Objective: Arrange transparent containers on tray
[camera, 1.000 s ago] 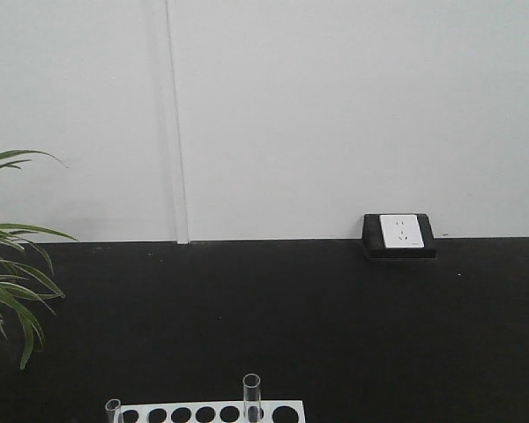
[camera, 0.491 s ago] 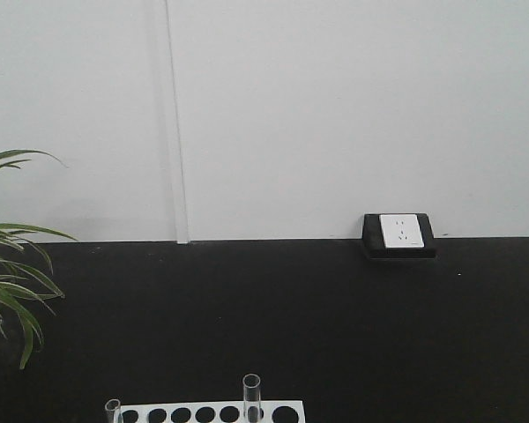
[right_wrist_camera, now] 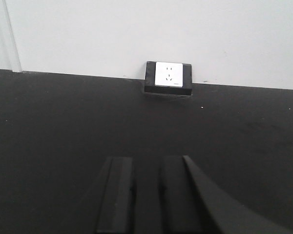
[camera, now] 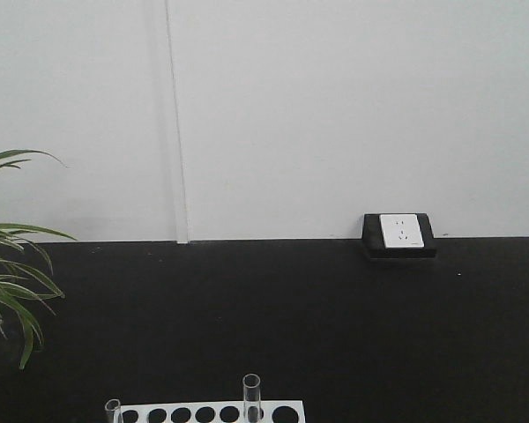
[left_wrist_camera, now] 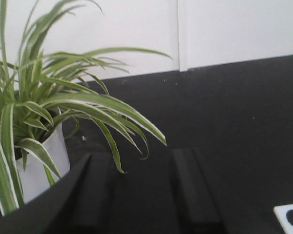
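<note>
My left gripper should next take the end container from the white rack (camera: 213, 412) by the container's upper part under its rim (camera: 114, 412), so it can go on the tray.
Two transparent containers stand upright in a white rack (camera: 213, 412) at the bottom edge of the front view: a taller tube (camera: 251, 395) right of centre and a tube (camera: 113, 410) at the rack's left end. The tray is out of view. In the left wrist view my left gripper (left_wrist_camera: 137, 156) is open wide over the black table, empty, with a rack corner (left_wrist_camera: 290, 219) at its lower right. My right gripper (right_wrist_camera: 146, 160) hovers over bare black table, its jaws a narrow gap apart with nothing between them. Neither gripper appears in the front view.
A potted spider plant (left_wrist_camera: 36, 122) in a white pot stands close to the left gripper's left finger; its leaves (camera: 9, 273) reach in at the front view's left edge. A wall socket (camera: 399, 233) sits at the table's back edge against the white wall.
</note>
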You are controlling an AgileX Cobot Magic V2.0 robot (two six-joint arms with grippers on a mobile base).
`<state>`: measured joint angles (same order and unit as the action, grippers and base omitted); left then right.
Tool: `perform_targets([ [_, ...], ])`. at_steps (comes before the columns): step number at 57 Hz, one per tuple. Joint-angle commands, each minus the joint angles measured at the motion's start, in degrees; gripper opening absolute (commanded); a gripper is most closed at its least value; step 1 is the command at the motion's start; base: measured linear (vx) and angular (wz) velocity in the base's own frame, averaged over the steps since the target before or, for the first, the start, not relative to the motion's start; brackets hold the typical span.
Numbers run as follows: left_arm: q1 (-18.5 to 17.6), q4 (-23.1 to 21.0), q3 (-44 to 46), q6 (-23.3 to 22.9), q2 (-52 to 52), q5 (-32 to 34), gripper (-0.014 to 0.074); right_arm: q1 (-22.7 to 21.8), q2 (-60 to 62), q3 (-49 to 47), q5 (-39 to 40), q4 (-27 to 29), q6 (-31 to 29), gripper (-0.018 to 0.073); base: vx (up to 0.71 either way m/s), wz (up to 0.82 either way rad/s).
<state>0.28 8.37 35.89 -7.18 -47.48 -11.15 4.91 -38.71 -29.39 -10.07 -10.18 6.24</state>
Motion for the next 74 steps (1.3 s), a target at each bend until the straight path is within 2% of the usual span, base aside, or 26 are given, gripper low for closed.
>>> perform_targets([
  [1,0.0,-0.4,1.9,-1.1,-1.8,5.2,0.0490,-0.3,-0.2,-2.0,5.1,-0.3,-0.2,0.0349,0.00,0.00],
  [8,-0.8,-4.9,1.5,-4.3,-4.6,5.2,0.0488,-0.3,-0.2,-2.0,4.2,3.1,0.0,0.0409,0.00,0.00],
  [18,-3.8,-5.9,-2.2,-4.1,-7.8,8.5,0.0488,-0.3,-0.2,-1.9,4.3,4.1,-0.1,0.0426,0.00,0.00],
  [36,-13.9,-5.8,-20.2,-6.6,-8.8,34.0,0.0488,-0.3,-0.2,-1.9,4.3,4.1,-0.1,0.0426,0.00,0.00],
  [41,-15.3,-4.9,-23.6,-6.6,-10.0,40.0,0.0489,-0.3,-0.2,-1.9,4.3,4.1,-0.1,0.0426,0.00,0.00],
  [50,-17.1,1.6,-24.9,-6.7,-14.8,47.1,0.0495,-0.3,-0.2,-1.9,4.3,4.1,-0.2,0.0426,0.00,0.00],
  [56,-17.5,4.9,-24.9,-6.8,-19.6,54.5,0.0521,-0.3,-0.2,-1.9,4.3,4.1,-0.2,0.0426,0.00,0.00],
  [61,-17.5,4.4,-24.6,-6.8,-23.6,59.2,0.0540,-0.3,-0.2,-1.9,4.3,4.1,-0.2,0.0426,0.00,0.00],
  [74,-17.5,4.8,-21.1,-8.2,-32.0,64.7,0.0547,-0.3,-0.2,-1.9,3.9,4.1,-0.2,0.0426,0.00,0.00],
])
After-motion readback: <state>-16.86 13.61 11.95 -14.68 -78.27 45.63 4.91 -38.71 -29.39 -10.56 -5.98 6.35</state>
